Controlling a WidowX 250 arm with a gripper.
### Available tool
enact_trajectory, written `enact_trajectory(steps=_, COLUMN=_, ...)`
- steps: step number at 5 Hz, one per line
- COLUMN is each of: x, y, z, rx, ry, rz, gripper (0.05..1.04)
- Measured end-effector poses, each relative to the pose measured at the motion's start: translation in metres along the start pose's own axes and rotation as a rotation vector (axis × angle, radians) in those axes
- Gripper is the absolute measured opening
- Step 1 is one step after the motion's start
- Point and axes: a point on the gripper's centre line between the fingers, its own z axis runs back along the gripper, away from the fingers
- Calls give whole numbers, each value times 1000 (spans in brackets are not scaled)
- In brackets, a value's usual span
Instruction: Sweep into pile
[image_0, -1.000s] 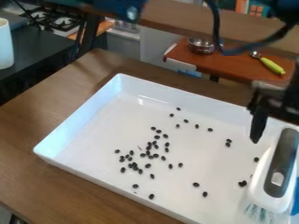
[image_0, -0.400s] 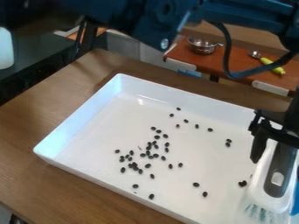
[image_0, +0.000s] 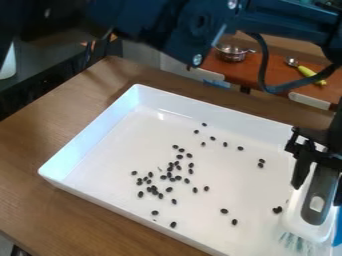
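Note:
My gripper already holds the brush (image_0: 314, 228) by its grey handle and is going to move it across the white tray next, so the brush can sweep the scattered dark beans into a pile.
My gripper (image_0: 318, 191) is at the right side, closed on the brush handle, one finger to the left of the grey grip and the other at its right. The white brush (image_0: 314, 228) with a grey handle lies in the right part of the tray, its pale bristles toward the bottom edge. Small dark beans (image_0: 169, 189) are scattered in the white tray (image_0: 87, 140), most densely left of the middle, with looser ones toward the back and right.
The tray's raised walls surround the beans on a wooden table (image_0: 40, 150). Something blue (image_0: 338, 227) is at the right edge beside the brush. Behind stand a metal pot (image_0: 231, 53) and a green-handled utensil (image_0: 308, 72) on a reddish-brown surface.
The arm has come farther into view across the top. My gripper has lowered over the brush handle, and its second finger now shows at the right. Beans and brush look unmoved.

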Motion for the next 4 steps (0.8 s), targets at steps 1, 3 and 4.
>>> enact_trajectory(steps=1, x=-2, y=4, z=-5, rx=-11, ry=20, rz=2, gripper=505)
enact_trajectory(steps=3, x=-8, y=35, z=-9, rx=-19, ry=41, rz=27, gripper=504)
enact_trajectory(steps=4, x=-10, y=51, z=-10, rx=-25, ry=51, rz=38, gripper=504)
